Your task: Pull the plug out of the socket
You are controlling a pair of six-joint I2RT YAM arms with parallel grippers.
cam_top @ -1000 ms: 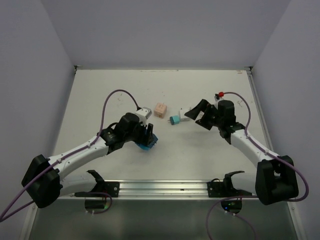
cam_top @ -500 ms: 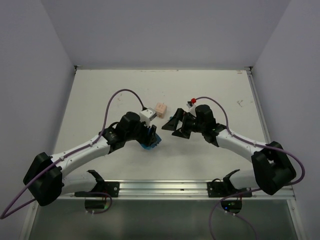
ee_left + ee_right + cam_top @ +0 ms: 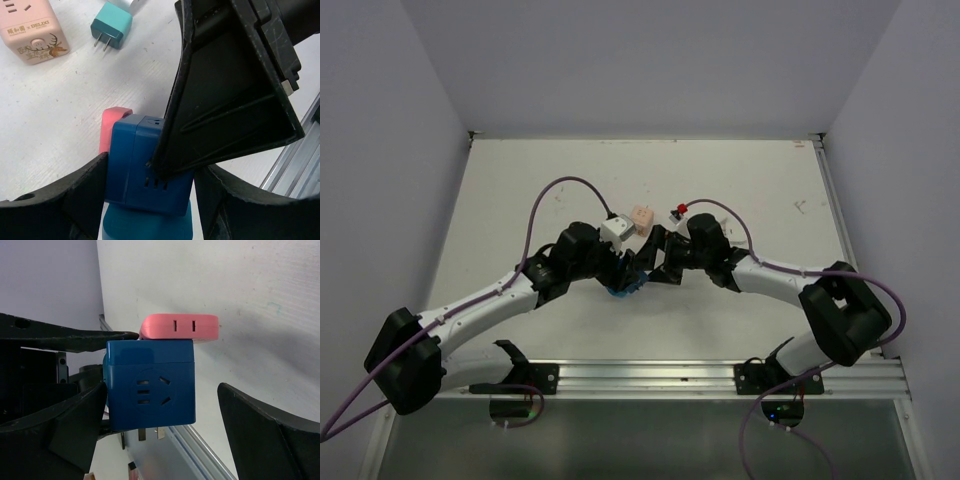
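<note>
Both fingers of my open right gripper are on either side of the blue socket cube, level with its slotted side (image 3: pixel 152 391), so it is time to close on the cube.
My left gripper (image 3: pixel 623 277) is shut on a blue socket cube (image 3: pixel 624 289), held between its fingers in the left wrist view (image 3: pixel 145 175). A pink plug (image 3: pixel 180 329) sits in the cube's far side and also shows in the left wrist view (image 3: pixel 114 125). My right gripper (image 3: pixel 655 263) is open. Its fingers (image 3: pixel 270 440) stand on either side of the cube (image 3: pixel 150 385), with a gap on the right side. One right finger (image 3: pixel 230 90) lies against the cube's top edge. Two metal prongs (image 3: pixel 150 432) stick out under the cube. A teal part (image 3: pixel 145 225) shows at its near side.
A pale pink socket cube (image 3: pixel 642 217) stands just behind the grippers and also shows in the left wrist view (image 3: pixel 32 27). A loose teal plug (image 3: pixel 111 31) lies beside it on the white table (image 3: pixel 760 190). A metal rail (image 3: pixel 650 375) runs along the near edge.
My right arm has swung left from the teal plug to the left gripper, and its open fingers now bracket the blue cube. The left gripper has shifted slightly right with the cube.
</note>
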